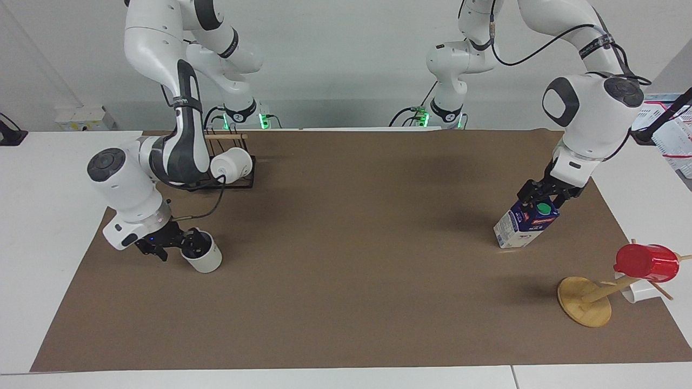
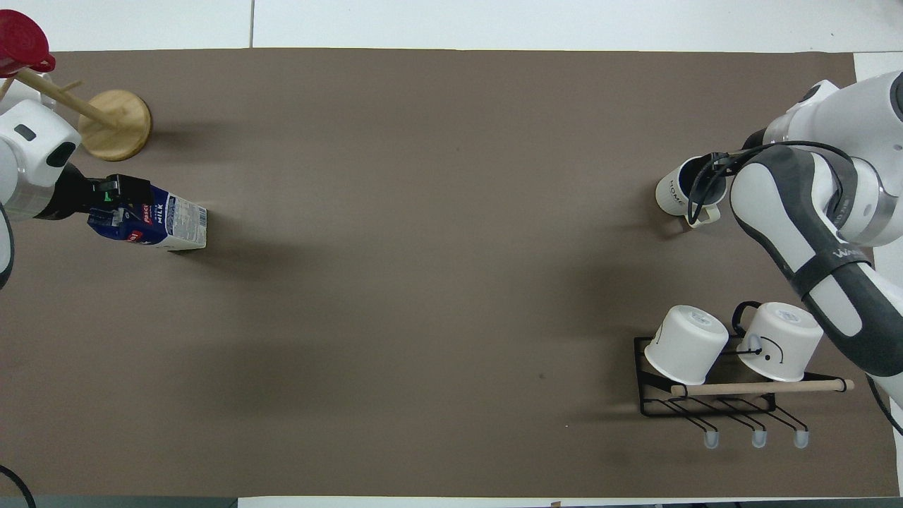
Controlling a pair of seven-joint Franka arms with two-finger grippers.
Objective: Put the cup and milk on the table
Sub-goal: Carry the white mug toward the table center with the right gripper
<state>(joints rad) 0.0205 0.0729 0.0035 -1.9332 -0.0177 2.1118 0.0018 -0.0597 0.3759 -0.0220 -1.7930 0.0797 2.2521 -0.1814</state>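
Note:
My left gripper's fingers are around the milk carton's top (image 2: 108,216) in the overhead view, so my left gripper needs to close on the carton's top now.
The cup (image 1: 206,260), off-white with a bluish-grey inside, stands upright on the brown mat (image 1: 351,243) at the right arm's end; it also shows in the overhead view (image 2: 674,196). My right gripper (image 1: 175,247) is down at the cup and open, with one finger inside the cup and the other outside its wall. The milk (image 1: 518,229), a blue and white carton with a green cap, stands on the mat at the left arm's end and shows in the overhead view (image 2: 173,227). My left gripper (image 1: 540,198) is open, with its fingers on either side of the carton's top.
A black rack (image 2: 712,406) with two white mugs lying on it stands nearer to the robots than the cup. A wooden mug tree (image 1: 586,305) holding a red cup (image 1: 646,262) stands farther from the robots than the milk.

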